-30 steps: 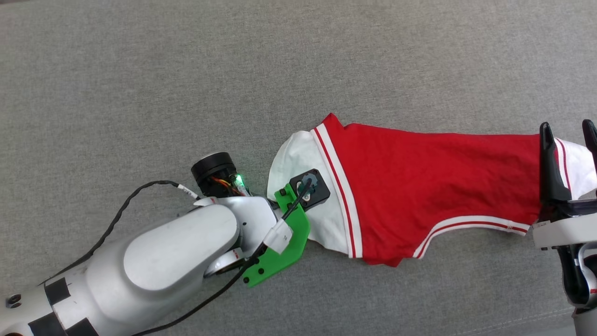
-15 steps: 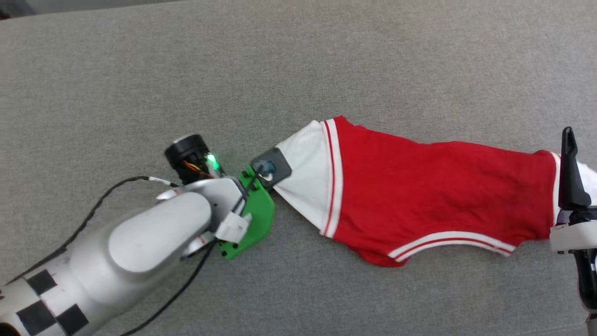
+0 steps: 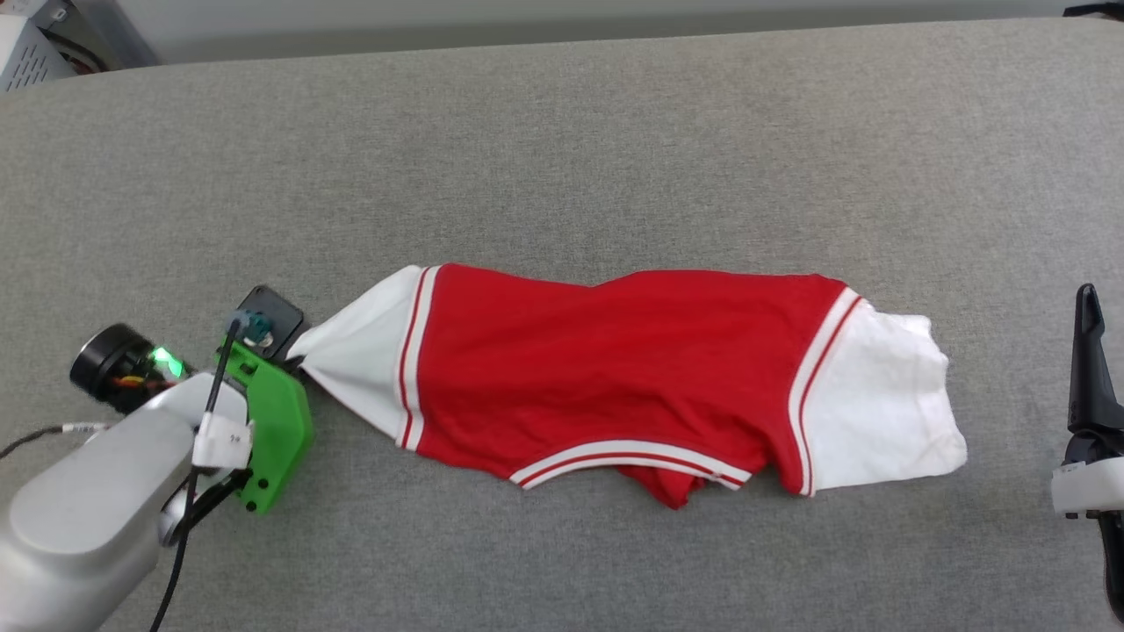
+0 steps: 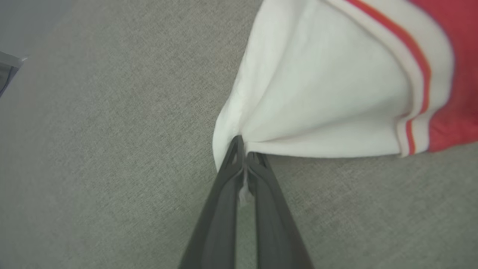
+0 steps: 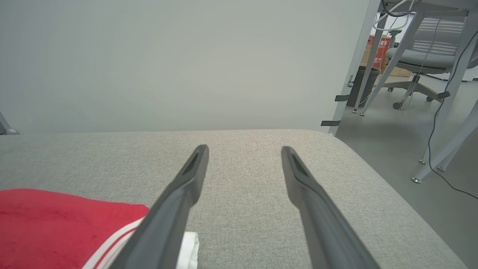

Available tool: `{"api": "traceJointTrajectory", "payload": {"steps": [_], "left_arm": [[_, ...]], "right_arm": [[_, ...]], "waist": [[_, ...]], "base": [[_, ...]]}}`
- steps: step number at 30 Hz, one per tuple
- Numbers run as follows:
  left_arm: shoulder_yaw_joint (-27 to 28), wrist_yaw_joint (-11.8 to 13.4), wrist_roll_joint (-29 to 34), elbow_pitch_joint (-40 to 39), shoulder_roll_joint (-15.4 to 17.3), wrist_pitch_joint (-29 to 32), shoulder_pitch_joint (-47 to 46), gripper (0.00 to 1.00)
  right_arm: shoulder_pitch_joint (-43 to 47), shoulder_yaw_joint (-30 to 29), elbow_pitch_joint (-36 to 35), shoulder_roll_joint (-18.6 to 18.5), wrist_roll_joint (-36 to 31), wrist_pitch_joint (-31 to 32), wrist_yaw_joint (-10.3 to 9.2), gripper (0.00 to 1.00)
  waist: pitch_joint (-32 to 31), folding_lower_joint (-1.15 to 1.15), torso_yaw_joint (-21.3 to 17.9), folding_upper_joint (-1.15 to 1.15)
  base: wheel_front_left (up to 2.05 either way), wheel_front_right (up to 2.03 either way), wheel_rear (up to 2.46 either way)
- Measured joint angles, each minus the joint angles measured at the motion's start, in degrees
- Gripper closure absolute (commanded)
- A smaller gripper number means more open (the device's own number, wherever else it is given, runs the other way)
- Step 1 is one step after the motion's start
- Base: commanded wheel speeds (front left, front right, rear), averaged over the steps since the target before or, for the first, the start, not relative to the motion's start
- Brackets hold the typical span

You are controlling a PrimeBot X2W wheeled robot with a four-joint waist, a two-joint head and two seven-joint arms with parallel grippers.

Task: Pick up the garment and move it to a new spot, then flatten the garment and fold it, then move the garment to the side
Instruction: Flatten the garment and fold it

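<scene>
I need to grab the other white sleeve (image 3: 876,398) with my right gripper next, by its loose cuff corner (image 3: 956,460) on the collar side. The sleeve lies spread flat on the table.
The garment (image 3: 615,369), red with white sleeves and red-white striped trim, lies stretched left to right on the grey table (image 3: 562,132). My left gripper (image 3: 294,347) is shut on the tip of its left white sleeve. The left wrist view shows the two fingers (image 4: 244,149) pinched together on a fold of white cloth (image 4: 328,93). My right gripper (image 5: 244,149) stands open over bare table, just right of the other sleeve, with nothing between its fingers (image 3: 1089,369). The red cloth (image 5: 56,224) lies to its lower left. The lettering is hidden.
The table ends at a pale wall along the far edge. White equipment (image 3: 35,44) sits beyond its far left corner. Past the table's right edge are the floor, another table's legs, a dark bin (image 5: 362,86) and an office chair (image 5: 422,56).
My left gripper has shut on the left sleeve and pulled it leftward, drawing the garment out long. The right sleeve now lies clear of my open right gripper. The head view has shifted.
</scene>
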Motion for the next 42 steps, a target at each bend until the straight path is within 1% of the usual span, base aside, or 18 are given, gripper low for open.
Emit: {"api": "traceJointTrajectory", "payload": {"steps": [4,8,9,10,14,17,20,24,27,30,33,35,37,39,40,42], "left_arm": [[0.57,0.97,-3.16,1.94,0.67,-1.51,4.31,1.0],[1.31,1.45,-4.64,3.45,-0.09,-3.33,6.08,1.0],[1.62,1.88,-4.92,3.85,-0.64,-4.31,6.48,0.75],[1.72,2.27,-5.03,4.12,-1.1,-5.24,6.77,0.0],[2.86,4.57,-5.59,5.17,-3.12,-10.51,8.84,0.0],[4.26,7.24,-5.78,4.95,-4.1,-15.38,10.6,0.0],[6.09,11.37,-5.67,3.42,-4.65,-21.96,13.07,0.0],[8.32,16.73,-4.53,0.37,-4.76,-25.4,17.01,0.0],[12.06,21.63,-2.38,-3.98,-4.85,-26.21,20.31,0.0],[18.81,25.93,1.59,-10.31,-5.6,-26.27,23.87,0.0],[24.8,28.59,5.95,-15.03,-6.95,-26.27,28.39,0.0],[28.05,29.5,8.49,-16.94,-8.18,-26.27,31.42,0.0],[31.08,29.93,10.85,-18.46,-9.77,-26.27,34.1,0.0],[33.43,29.93,12.69,-19.39,-11.04,-26.27,35.93,0.0],[36.76,29.53,15.64,-20.41,-12.9,-26.27,37.73,0.0],[38.53,28.75,16.96,-20.72,-14.0,-26.27,38.33,0.0]], "right_arm": [[0.74,-0.32,0.36,-0.05,-0.08,0.03,0.0,0.0],[0.89,-0.31,0.42,-0.45,-0.08,0.89,0.0,0.0],[0.96,-0.26,0.41,-0.57,-0.08,1.36,0.0,0.0],[1.03,-0.18,0.36,-0.68,-0.08,1.71,0.0,0.0],[1.31,0.05,-0.56,-1.86,-0.09,2.48,0.0,0.0],[1.42,-0.22,-2.42,-3.31,-0.29,3.05,0.0,0.0],[1.41,-0.3,-5.47,-5.36,-0.51,4.11,0.0,0.0],[1.0,0.35,-9.23,-8.94,-0.44,7.48,0.0,0.0],[0.05,3.45,-11.07,-13.23,1.44,13.91,0.0,0.0],[-0.58,8.39,-11.92,-18.47,5.65,22.67,0.0,0.0],[-1.17,13.8,-12.32,-23.66,10.91,32.72,0.0,0.0],[-1.82,16.67,-12.25,-26.46,14.72,39.11,0.0,0.0],[-2.69,19.25,-11.93,-28.77,18.08,45.64,0.0,0.0],[-3.62,20.96,-11.28,-30.31,20.16,50.49,0.0,0.0],[-4.77,23.42,-9.39,-31.19,22.91,55.97,0.0,0.0],[-5.26,24.94,-7.45,-31.3,23.92,58.06,0.0,0.0]], "waist": [[-0.52,0.0,0.62,0.0],[-1.0,0.0,1.18,0.0],[-1.16,0.0,1.33,0.0],[-1.33,0.0,1.45,0.0],[-2.58,0.0,2.01,0.0],[-3.88,0.0,2.51,0.0],[-5.46,0.0,3.06,0.0],[-7.1,0.0,3.87,0.0],[-7.89,0.0,4.78,0.0],[-8.24,0.0,5.65,0.0],[-8.17,0.0,6.21,0.0],[-7.84,0.0,6.39,0.0],[-7.43,0.0,6.59,0.0],[-7.03,0.0,6.76,0.0],[-6.31,0.0,7.04,0.0],[-5.8,0.0,7.27,0.0]], "base": [[0.0,0.0,0.0],[0.0,0.0,0.0],[0.0,0.0,0.0],[0.0,0.0,0.0],[0.0,0.0,0.0],[0.0,0.0,0.0],[0.0,0.0,0.0],[0.0,0.0,0.0],[0.0,0.0,0.0],[0.0,0.0,0.0],[0.0,0.0,0.0],[0.0,0.0,0.0],[0.0,0.0,0.0],[0.0,0.0,0.0],[0.0,0.0,0.0],[0.0,0.0,0.0]]}}
